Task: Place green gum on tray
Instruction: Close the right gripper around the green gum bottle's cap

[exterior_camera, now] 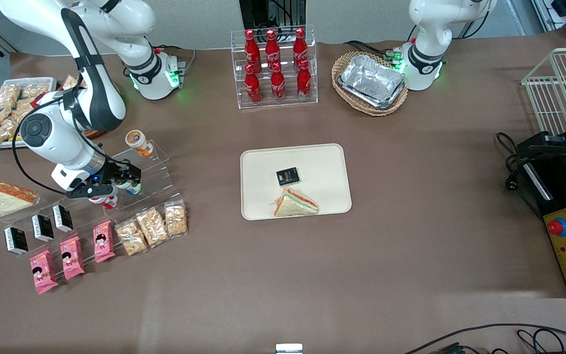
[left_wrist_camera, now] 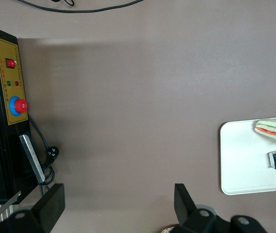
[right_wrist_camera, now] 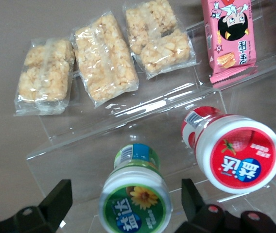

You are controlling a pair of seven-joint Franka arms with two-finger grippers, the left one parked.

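Observation:
My right gripper should next grab the white end with the cap to place the green gum's bottle on the tray.
The green gum is a small white bottle with a green-ringed cap. It lies on the clear acrylic stand, toward the working arm's end of the table. My right gripper is open, with one finger on each side of the bottle's cap and a gap left on both sides. In the front view the gripper hovers over the stand, with the green gum just under it. The cream tray lies at the table's middle and holds a small black box and a wrapped sandwich. The tray also shows in the left wrist view.
A red-capped bottle lies beside the green gum. An orange-capped bottle sits on the stand's upper step. Rice-crisp packs and pink snack packs lie nearer the front camera. A cola rack and a basket of foil trays stand farther off.

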